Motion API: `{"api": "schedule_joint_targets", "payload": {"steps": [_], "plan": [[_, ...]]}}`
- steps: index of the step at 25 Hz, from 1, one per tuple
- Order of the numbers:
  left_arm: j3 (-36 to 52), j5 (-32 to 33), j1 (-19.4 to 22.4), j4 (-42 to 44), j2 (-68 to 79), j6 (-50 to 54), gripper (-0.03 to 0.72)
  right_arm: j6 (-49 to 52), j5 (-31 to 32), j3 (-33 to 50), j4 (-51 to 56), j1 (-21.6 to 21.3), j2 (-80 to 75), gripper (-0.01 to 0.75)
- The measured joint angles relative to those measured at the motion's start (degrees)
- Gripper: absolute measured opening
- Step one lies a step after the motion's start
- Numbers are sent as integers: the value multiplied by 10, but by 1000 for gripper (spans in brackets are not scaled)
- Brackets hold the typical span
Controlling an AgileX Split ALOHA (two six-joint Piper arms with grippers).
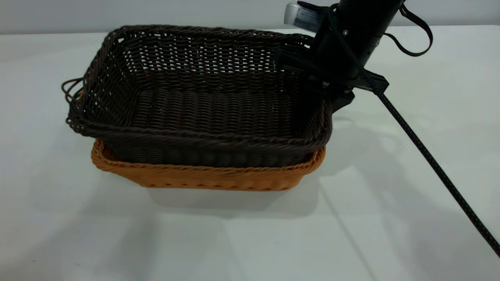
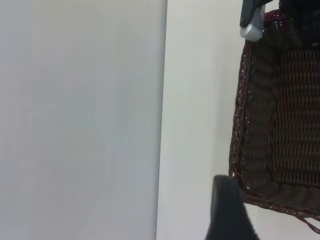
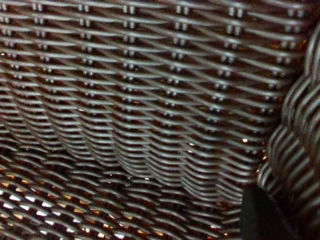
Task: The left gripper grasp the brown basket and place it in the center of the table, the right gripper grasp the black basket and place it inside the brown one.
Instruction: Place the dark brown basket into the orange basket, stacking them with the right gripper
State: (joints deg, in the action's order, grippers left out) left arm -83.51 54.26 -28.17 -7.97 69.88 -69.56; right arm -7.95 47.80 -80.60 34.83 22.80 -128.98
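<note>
My right gripper should open: the black basket's lower side is inside the brown basket's rim [image 1: 211, 169] and would stay nested.
The black basket [image 1: 211, 105] sits nested in the brown basket [image 1: 203, 177] near the middle of the table [image 1: 390, 218]. Its left end rides a little higher than its right. My right gripper [image 1: 326, 84] comes down from the upper right and straddles the black basket's right end wall, shut on that braided rim. The right wrist view is filled by dark weave [image 3: 150, 100], with one black finger [image 3: 260, 215] against the rim. My left gripper [image 2: 227, 205] is out of the exterior view. In its own view it hangs over bare table, apart from the black basket [image 2: 280, 110].
A braided black cable [image 1: 425, 156] slants from the right arm down to the table's right front edge. A cable loop [image 1: 418, 35] hangs behind the arm. White tabletop lies in front of and to both sides of the baskets.
</note>
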Motion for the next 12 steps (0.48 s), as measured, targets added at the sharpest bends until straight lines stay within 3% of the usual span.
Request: {"api": "schedule_joint_targets", "payload": {"steps": [4,12], "plan": [[0,0,0,0,0,0,403,0,1,-1,-1,0,0,176],[0,0,0,1,-1,1,403,-13,93,-63,-54,0,11,513]]}}
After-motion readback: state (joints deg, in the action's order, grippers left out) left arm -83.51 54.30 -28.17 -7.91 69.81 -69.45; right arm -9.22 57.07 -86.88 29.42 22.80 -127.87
